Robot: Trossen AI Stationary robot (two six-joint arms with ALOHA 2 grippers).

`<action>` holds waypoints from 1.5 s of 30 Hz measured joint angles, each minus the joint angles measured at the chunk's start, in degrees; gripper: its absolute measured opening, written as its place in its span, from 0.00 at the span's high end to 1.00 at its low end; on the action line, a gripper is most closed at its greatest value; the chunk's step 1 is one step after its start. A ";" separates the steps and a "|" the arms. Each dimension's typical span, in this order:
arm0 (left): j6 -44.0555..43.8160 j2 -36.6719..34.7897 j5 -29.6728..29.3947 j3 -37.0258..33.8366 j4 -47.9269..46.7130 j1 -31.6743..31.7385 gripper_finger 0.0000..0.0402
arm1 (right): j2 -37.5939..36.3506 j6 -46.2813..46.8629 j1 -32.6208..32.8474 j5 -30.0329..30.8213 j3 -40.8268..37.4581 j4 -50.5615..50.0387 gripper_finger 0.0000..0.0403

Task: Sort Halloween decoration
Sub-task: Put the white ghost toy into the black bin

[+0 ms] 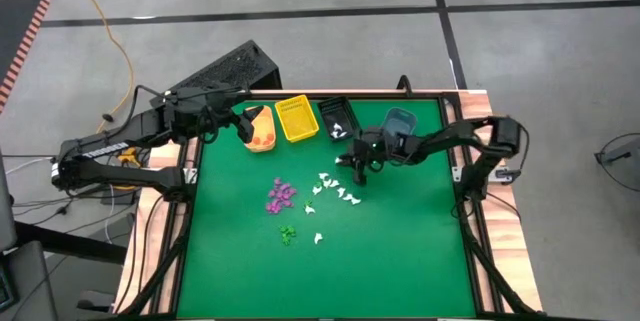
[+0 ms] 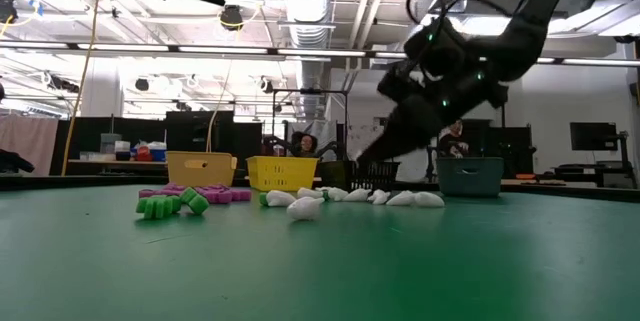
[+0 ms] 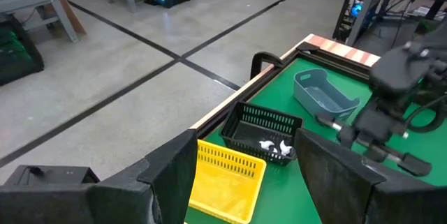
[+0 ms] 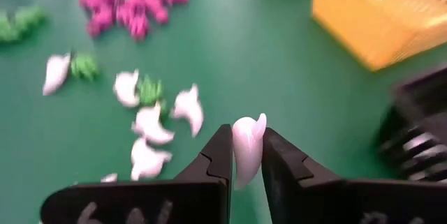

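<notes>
My right gripper holds the white piece (image 4: pixel 248 147) over the green mat, short of the black bin, and should move it about 14 cm across, over the bin, and about 6 cm up first. The piece would miss the bin if I opened now.
Halloween decoration pieces lie loose on the green table: white ones (image 1: pixel 335 189) (image 4: pixel 148 123), a purple heap (image 1: pixel 282 194) (image 4: pixel 129 8) and a few green ones (image 1: pixel 288 233). My right gripper (image 1: pixel 357 167) (image 4: pixel 246 155) hovers over the far edge of the white group, shut on one white piece (image 4: pixel 246 147). My left gripper (image 1: pixel 248 123) (image 3: pixel 244 175) waits open, high above the far left of the table by the orange bin (image 1: pixel 262 133). My right gripper pinches the white piece's lower body (image 4: pixel 244 165) between its two fingertips. The fingers slant down from the table's right side. The piece stands upright in the hold with its pointed top (image 4: pixel 260 119) sticking out past the tips, lifted clear of the table.
Several small bins stand in a row along the far edge: orange, yellow (image 1: pixel 297 119), black (image 1: pixel 336 118) (image 3: pixel 262 130) with white pieces inside, and blue-grey (image 1: pixel 400 121) (image 3: pixel 323 93). The near third of the green table (image 1: pixel 400 261) is bare.
</notes>
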 joint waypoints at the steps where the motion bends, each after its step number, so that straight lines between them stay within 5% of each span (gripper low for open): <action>1: 0.00 0.01 0.00 0.00 0.13 0.01 0.42 | -1.20 0.00 -0.17 1.08 0.00 -0.37 0.84; 8: 0.00 0.01 0.00 0.00 0.63 0.01 0.42 | -7.92 1.16 -3.13 15.98 2.24 -0.29 0.84; 12: 0.00 0.00 0.00 0.00 0.63 0.01 0.42 | -7.53 1.16 -6.41 19.53 6.28 -1.39 0.84; 26: -0.22 0.01 0.00 0.00 0.54 -0.01 0.42 | 1.16 1.09 -11.07 19.13 15.34 -11.95 0.83; 36: -0.22 0.00 0.01 0.00 -0.09 -0.01 0.42 | 0.99 0.39 -10.54 17.82 15.41 -13.47 0.66; 45: -0.22 0.02 1.82 0.00 -0.05 -0.01 0.42 | -14.06 1.77 -6.22 10.39 15.39 -24.25 0.61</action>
